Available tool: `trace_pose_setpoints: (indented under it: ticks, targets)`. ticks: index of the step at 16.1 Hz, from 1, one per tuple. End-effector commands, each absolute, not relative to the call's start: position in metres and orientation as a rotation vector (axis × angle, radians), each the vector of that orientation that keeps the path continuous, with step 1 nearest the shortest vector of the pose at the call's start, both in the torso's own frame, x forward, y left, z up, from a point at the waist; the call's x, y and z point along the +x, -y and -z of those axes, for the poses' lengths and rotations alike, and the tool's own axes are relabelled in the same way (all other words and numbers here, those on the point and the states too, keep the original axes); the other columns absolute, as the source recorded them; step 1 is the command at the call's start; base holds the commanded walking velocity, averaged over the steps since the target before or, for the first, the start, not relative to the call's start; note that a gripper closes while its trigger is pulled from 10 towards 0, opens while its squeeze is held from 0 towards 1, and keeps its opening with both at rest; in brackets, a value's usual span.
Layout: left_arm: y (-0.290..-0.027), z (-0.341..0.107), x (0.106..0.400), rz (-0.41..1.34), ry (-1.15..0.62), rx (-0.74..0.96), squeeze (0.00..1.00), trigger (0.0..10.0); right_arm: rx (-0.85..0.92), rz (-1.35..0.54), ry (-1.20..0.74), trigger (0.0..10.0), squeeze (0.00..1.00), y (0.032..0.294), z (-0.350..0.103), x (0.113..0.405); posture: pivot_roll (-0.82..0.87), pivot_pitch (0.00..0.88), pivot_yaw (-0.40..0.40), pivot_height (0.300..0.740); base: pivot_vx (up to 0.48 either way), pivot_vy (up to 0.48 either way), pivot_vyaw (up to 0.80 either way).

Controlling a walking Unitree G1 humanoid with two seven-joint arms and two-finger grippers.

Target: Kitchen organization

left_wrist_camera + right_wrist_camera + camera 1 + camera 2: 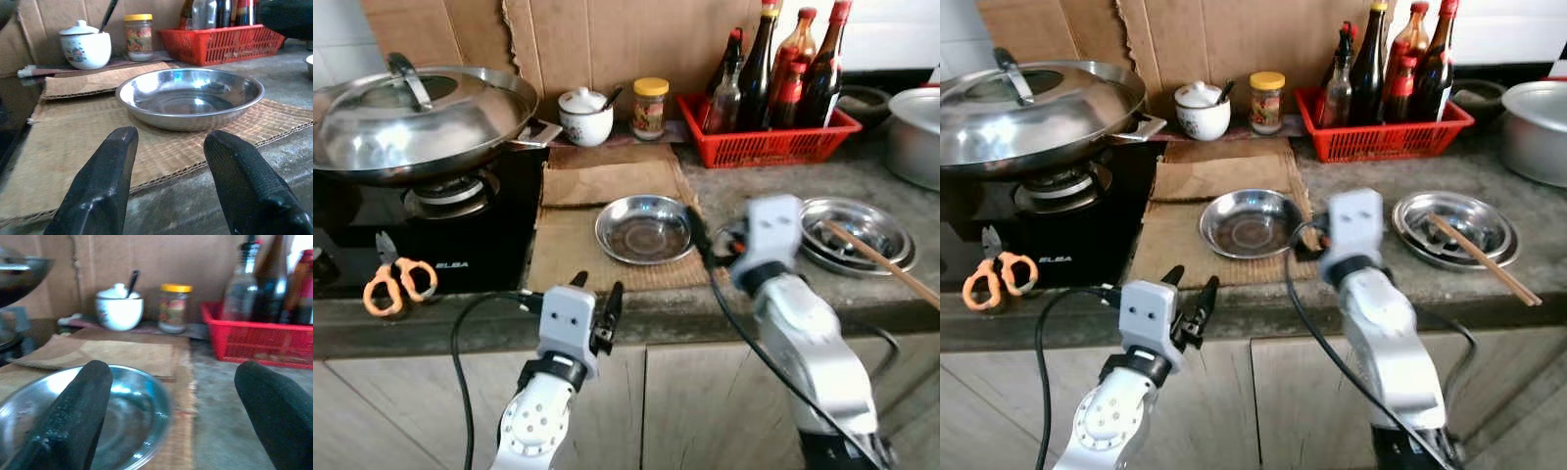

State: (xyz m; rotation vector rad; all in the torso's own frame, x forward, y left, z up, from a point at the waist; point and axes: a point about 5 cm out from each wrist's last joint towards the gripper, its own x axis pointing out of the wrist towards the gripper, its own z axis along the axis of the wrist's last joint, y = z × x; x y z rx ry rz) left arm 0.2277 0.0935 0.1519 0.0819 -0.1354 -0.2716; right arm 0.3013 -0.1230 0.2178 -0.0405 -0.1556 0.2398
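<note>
The shallow steel dish needs to move off the cardboard mat (570, 250), so my right gripper will grab the dish by its rim (689, 240) next.
A shallow steel dish (644, 228) lies on a cardboard mat (570, 250) on the counter. My right gripper (173, 372) is open wide just right of the dish, at its rim, with one finger (78, 401) over the dish's edge and nothing held. Level with the counter's front edge, my left gripper (597, 294) is open and empty, pointing at the dish (190, 98) from the front. To the right, two chopsticks rest across a stack of steel plates (891, 227).
A lidded wok (411, 117) sits on the black stove (460, 245) at left, with orange scissors (399, 284) at its front. Against the back stand a white pot (585, 116), a jar (649, 108) and a red basket (764, 145) of bottles. A steel pot (915, 132) is far right.
</note>
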Motion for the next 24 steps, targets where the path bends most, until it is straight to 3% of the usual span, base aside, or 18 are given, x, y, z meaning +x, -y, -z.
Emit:
trace_pose_setpoints:
  ticks: [1,5,11,24]
  targets:
    - [-0.094,-0.151,0.227,0.271,0.132,0.082,0.0,10.0,-0.03,-0.259,0.104,10.0,0.0,0.119,-0.217,0.305,0.08,0.034,-0.022,0.74,0.0,0.0,0.0]
    - [-0.092,-0.151,0.226,0.276,0.131,0.08,0.0,10.0,-0.018,-0.274,-0.038,10.0,0.0,0.117,-0.221,0.318,0.08,0.034,-0.028,0.74,0.0,0.0,0.0]
    - [-0.088,-0.15,0.226,0.286,0.124,0.072,0.0,10.0,0.01,-0.201,-0.204,10.0,0.0,0.115,-0.237,0.359,0.08,0.055,-0.046,0.74,0.0,0.0,0.0]
    - [-0.089,-0.147,0.225,0.267,0.116,0.065,0.0,10.0,0.018,-0.117,-0.484,10.0,0.0,0.121,-0.22,0.377,0.08,0.068,-0.05,0.74,0.0,0.0,0.0]
